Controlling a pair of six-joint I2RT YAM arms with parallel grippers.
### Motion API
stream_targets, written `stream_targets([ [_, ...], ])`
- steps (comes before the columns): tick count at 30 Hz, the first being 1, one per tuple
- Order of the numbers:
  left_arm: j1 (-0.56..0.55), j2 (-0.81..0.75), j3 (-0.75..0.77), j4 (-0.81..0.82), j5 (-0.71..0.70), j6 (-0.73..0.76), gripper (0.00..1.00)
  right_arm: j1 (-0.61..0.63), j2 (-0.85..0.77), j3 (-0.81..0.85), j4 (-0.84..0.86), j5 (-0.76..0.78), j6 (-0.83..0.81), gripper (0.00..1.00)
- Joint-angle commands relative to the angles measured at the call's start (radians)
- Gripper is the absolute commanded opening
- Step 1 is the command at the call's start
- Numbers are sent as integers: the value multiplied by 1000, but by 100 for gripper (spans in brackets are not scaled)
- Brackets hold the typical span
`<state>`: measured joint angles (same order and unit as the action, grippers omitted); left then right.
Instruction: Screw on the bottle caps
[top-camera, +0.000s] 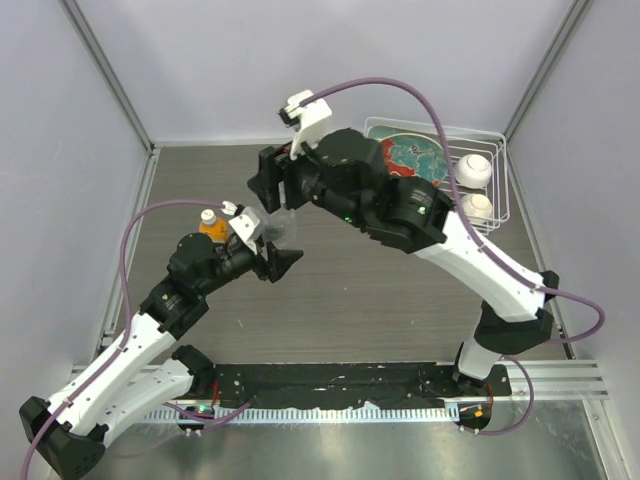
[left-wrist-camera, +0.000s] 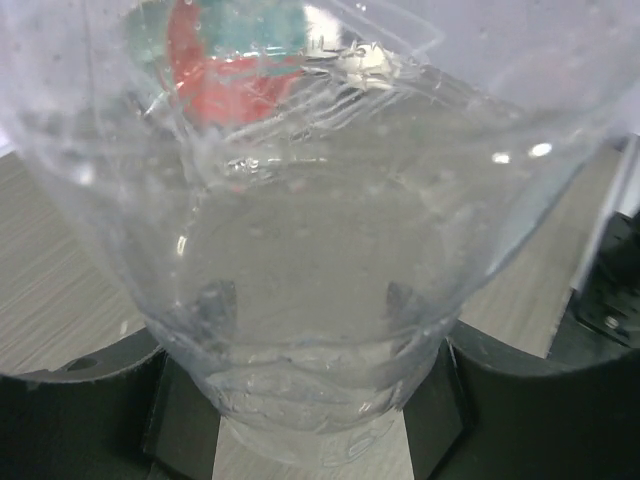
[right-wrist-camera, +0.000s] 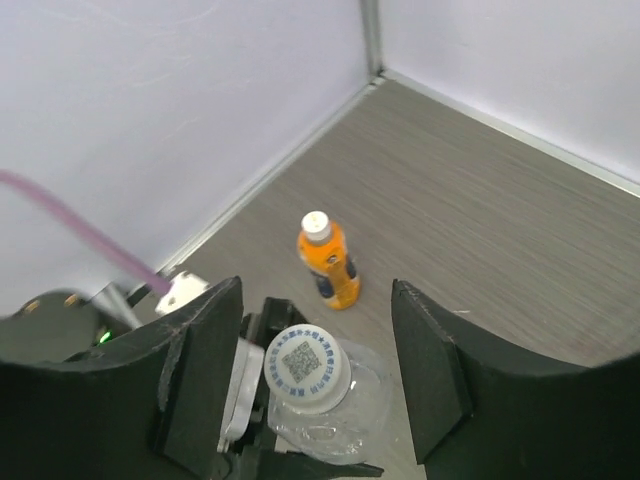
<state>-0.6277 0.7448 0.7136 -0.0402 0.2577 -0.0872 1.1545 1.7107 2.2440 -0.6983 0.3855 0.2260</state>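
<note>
Next, my right gripper takes hold of the white cap (right-wrist-camera: 307, 367) by its opposite sides, leaving its printed top free, to screw it onto the bottle.
The clear bottle (left-wrist-camera: 320, 250) fills the left wrist view, and my left gripper (left-wrist-camera: 310, 400) is shut on its lower body, a dark finger on each side. In the top view that bottle (top-camera: 281, 228) stands out of the left gripper (top-camera: 276, 252) at mid-table. A white cap (right-wrist-camera: 307, 367) with a printed code sits on the clear bottle's (right-wrist-camera: 350, 415) neck. My right gripper (right-wrist-camera: 315, 375) straddles the cap, open, both pads apart from it. The orange bottle (right-wrist-camera: 331, 265) stands upright on the table beyond, with a cream cap (right-wrist-camera: 316, 226) on top; it also shows behind the left wrist (top-camera: 212, 224).
A white wire basket (top-camera: 500, 150) at the back right holds a red-and-teal plate (top-camera: 412, 155) and two white cups (top-camera: 473, 170). Grey walls close in the back and both sides. The right arm (top-camera: 400, 205) reaches across the middle of the table.
</note>
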Motion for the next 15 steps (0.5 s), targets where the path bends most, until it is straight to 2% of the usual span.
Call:
stream_targets([
  [1,3,-5,-6,57,259,-9,0,-33,-154,-19,-23,-316,-37,67],
  [4,3,-1,-5,43,389,9,0,-45,-226,-82,-21,-494,-92,69],
  [5,3,-1,-5,43,497,15,0,-45,-247,-105,-20,-540,-137,70],
  [7,3,5,-2,43,616,29,0,-47,-311,-196,20,-631,-169,70],
  [8,3,5,0,43,755,33,0,-47,-333,-233,43,-658,-183,70],
  [11,3,14,3,43,920,23,1,-53,-394,-351,117,-799,-215,70],
  [12,3,18,3,43,1024,21,2,-55,-405,-391,132,-842,-221,69],
  [15,3,19,7,22,1161,17,4,-58,-436,-457,209,-1000,-221,69],
])
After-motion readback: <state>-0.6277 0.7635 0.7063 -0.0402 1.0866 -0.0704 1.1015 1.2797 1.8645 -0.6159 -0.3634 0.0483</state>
